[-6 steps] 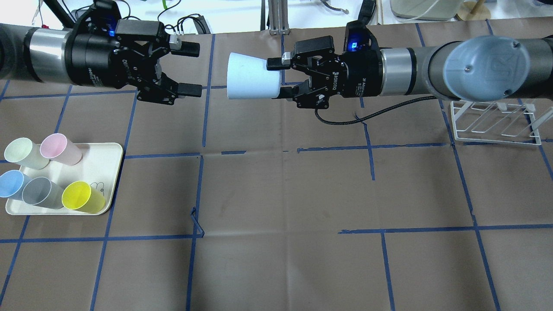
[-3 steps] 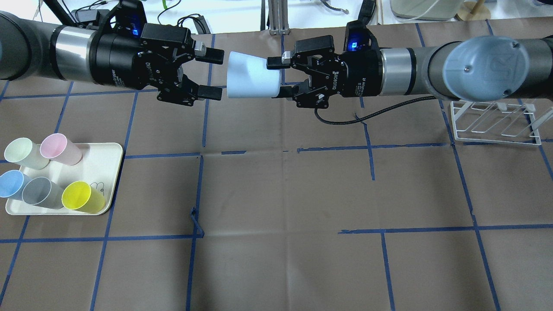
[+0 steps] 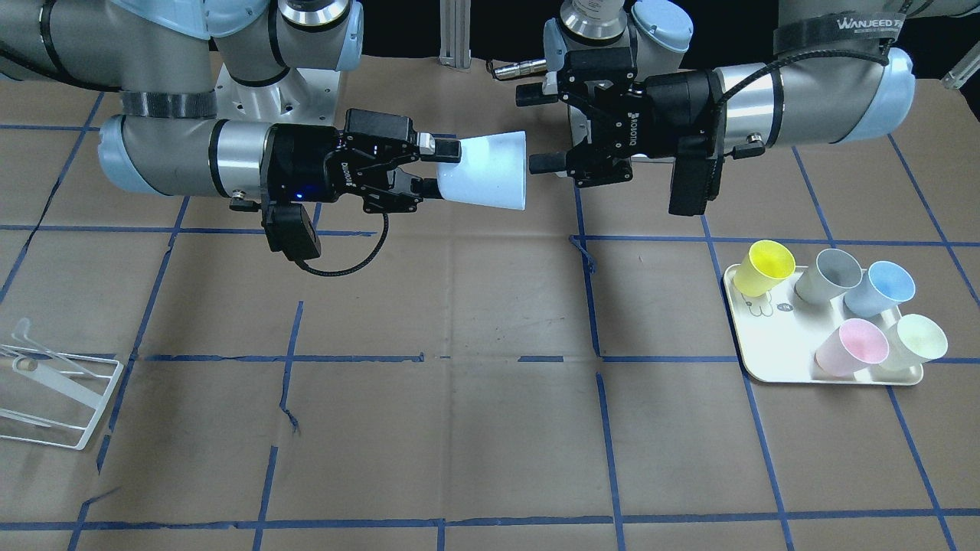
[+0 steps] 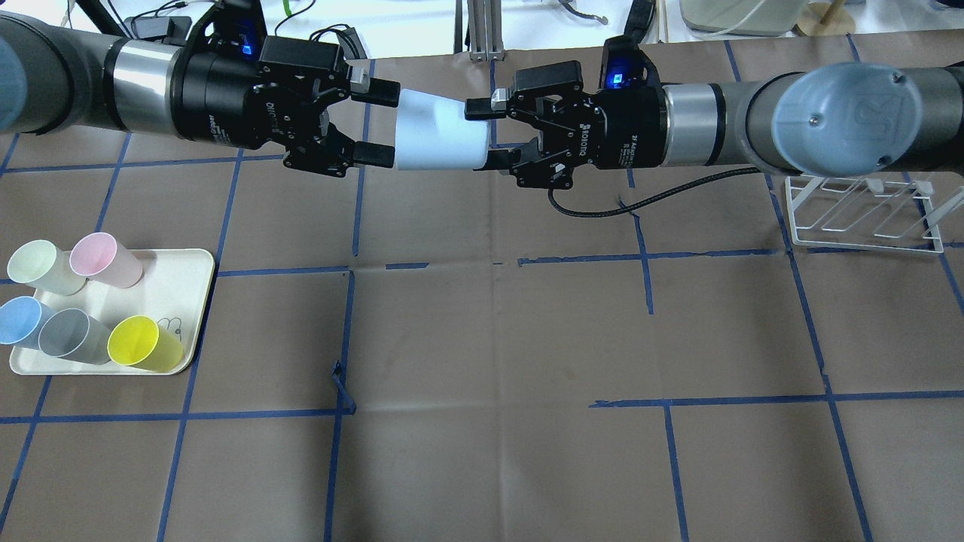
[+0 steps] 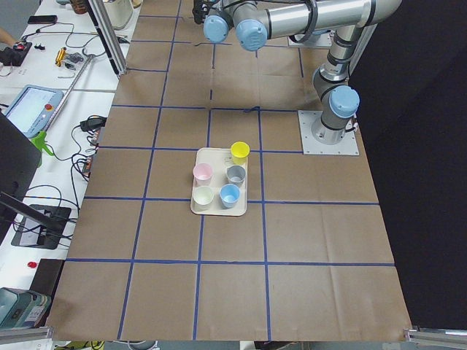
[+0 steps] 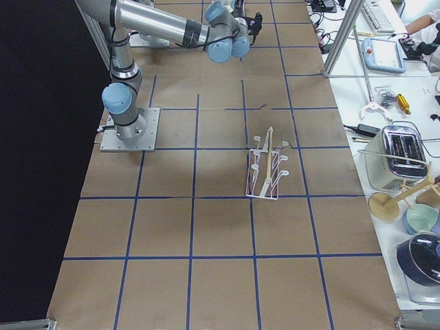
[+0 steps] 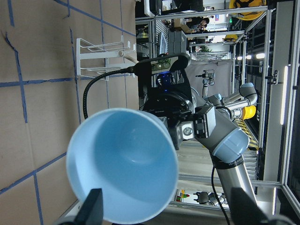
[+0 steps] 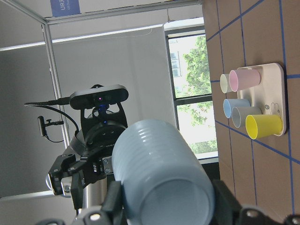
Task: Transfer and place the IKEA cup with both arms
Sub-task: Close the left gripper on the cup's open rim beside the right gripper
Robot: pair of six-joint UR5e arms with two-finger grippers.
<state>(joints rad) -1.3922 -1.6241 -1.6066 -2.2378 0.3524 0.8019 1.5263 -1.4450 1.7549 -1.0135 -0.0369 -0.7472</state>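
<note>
I need to take hold of the light-blue cup by its wide rim with my left gripper next, to set the handed-over cup on the cream tray.
The IKEA cup is a light-blue tumbler held on its side in the air above the far middle of the table. Its wide rim faces my left gripper. My right gripper is shut on the cup's narrow base end. My left gripper is open, with its two fingertips level with the rim, one on each side, not closed on it. In the front view the cup sits between the right gripper and the left gripper. The left wrist view looks into the cup's mouth.
A cream tray at the table's left holds a twin blue cup, a grey cup, and yellow, pink and pale green cups. A white wire rack stands at the right. Blue tape lines cross the brown table.
My left gripper has moved right, from well clear of the cup to its rim, still open. My right gripper and the cup have not moved.
</note>
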